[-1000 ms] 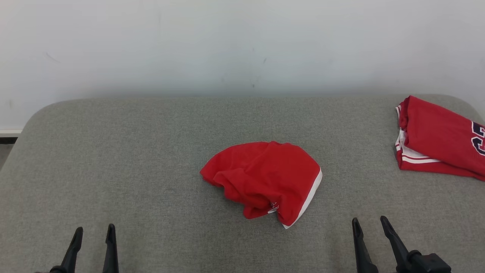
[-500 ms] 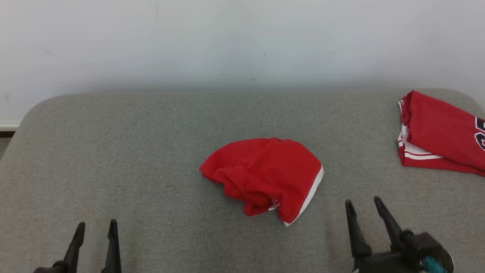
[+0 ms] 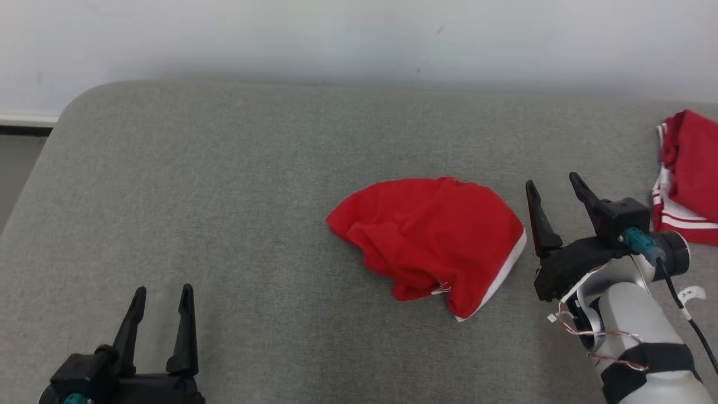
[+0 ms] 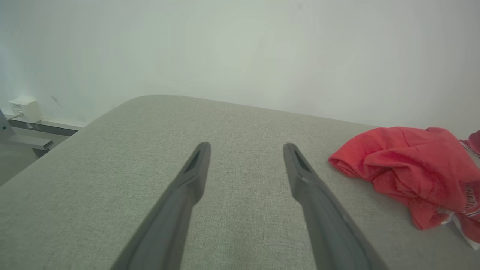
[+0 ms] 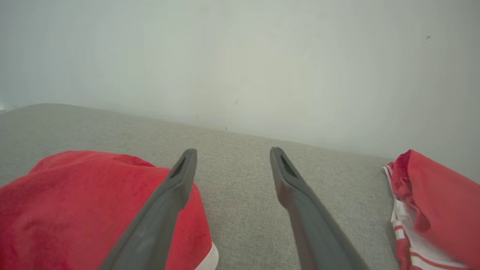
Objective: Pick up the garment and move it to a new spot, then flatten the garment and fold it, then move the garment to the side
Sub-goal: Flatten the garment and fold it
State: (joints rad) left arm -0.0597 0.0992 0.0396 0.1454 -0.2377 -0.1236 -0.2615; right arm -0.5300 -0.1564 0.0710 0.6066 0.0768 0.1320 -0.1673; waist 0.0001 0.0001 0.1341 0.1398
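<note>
I need to grab the red garment by its white-banded edge (image 3: 507,265) with my right gripper next. Then I can lift the garment and spread it for folding.
The garment (image 3: 432,241) is a crumpled red heap with a white hem, lying near the middle of the grey padded surface (image 3: 224,196). My right gripper (image 3: 552,182) stands open just to the right of it, fingers pointing away from me, nothing between them. In the right wrist view the garment (image 5: 86,202) lies at the lower left, beside and behind the left finger (image 5: 165,202). My left gripper (image 3: 162,292) is open at the lower left, well apart from the heap. The left wrist view shows the garment (image 4: 408,165) off to the right of that gripper (image 4: 245,146).
A second red garment (image 3: 687,174) with white stripes lies folded at the right edge of the surface, also seen as a folded red piece (image 5: 431,202) in the right wrist view. A pale wall (image 3: 359,39) runs behind. The surface's rounded left corner (image 3: 84,101) drops to the floor.
The head camera has tilted and shifted, so the whole picture moved. My right arm has reached forward and now stands beside the garment's right edge. The left gripper stays low and open.
</note>
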